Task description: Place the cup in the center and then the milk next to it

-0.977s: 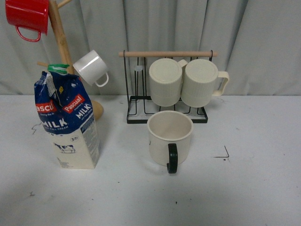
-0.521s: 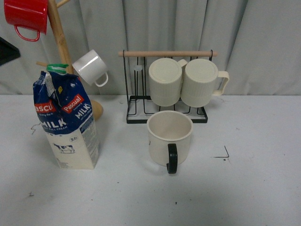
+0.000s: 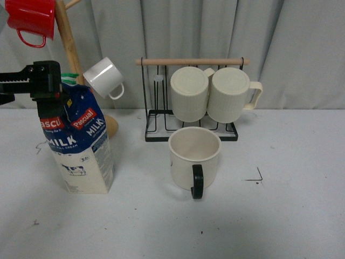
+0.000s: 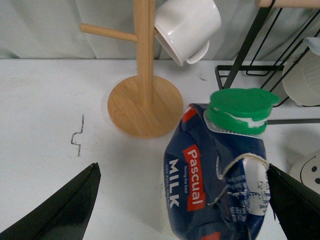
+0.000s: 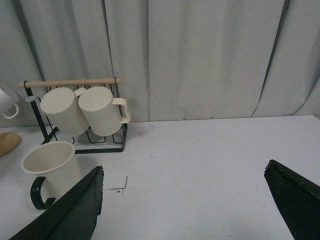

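Note:
The milk carton needs to stand beside the cup [image 3: 194, 156], so my left gripper should next grab the carton by its blue top [image 3: 79, 101].
The cup [image 3: 194, 156], a wide cream-white mug with a black handle facing me, stands upright at the middle of the table, in front of the wire rack. It also shows in the right wrist view [image 5: 50, 165]. The milk [image 3: 78, 145], a blue and cream Pascual carton, stands upright at the left. My left gripper [image 3: 49, 86] is open, level with the carton's top. In the left wrist view the carton [image 4: 220, 170] with its green cap [image 4: 242, 107] lies between the spread fingers of the left gripper [image 4: 182, 167], nearer one finger. My right gripper [image 5: 184, 167] is open and empty over bare table to the right of the cup.
A wooden mug tree [image 3: 67, 48] behind the milk carries a red mug [image 3: 32, 19] and a small white mug [image 3: 105, 77]. A black wire rack [image 3: 153, 113] holds two ribbed cream mugs [image 3: 190, 93]. A corner mark [image 3: 256, 177] is drawn right of the cup.
My left gripper has come in from the left and now sits at the top of the milk carton. The milk and the cup have not moved.

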Tool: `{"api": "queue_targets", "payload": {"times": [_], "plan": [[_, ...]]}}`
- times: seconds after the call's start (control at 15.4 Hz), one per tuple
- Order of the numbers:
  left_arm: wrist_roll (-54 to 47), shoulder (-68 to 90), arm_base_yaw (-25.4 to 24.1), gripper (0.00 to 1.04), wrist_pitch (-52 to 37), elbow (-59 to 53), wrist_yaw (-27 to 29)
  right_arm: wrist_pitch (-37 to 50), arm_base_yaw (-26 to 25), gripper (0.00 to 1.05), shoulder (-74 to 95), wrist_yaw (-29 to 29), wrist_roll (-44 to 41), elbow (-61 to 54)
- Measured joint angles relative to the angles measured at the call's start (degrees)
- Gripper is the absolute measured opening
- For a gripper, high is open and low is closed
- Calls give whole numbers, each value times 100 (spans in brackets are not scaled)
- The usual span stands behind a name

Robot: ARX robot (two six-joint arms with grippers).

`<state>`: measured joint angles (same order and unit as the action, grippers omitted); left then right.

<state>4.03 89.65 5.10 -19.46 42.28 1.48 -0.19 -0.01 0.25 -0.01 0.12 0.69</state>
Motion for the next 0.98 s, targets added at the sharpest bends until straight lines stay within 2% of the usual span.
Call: {"api": "queue_targets", "payload": {"times": [0.33,0.52,0.72,0.85,0.98], "plan": [[136,813,227,98,-636,286,210,0,0,98,0,0,0,0],[203,1023,264,66,-638,308,354,0,0,98,0,0,0,0],[271,1023,306,26,-647,367,378,0,0,98,0,0,0,0],[326,1023,428,6,-592,411,476,0,0,98,0,0,0,0],[354,1016,732,3,-498,503,820,0,0,98,0,0,0,0]]}}
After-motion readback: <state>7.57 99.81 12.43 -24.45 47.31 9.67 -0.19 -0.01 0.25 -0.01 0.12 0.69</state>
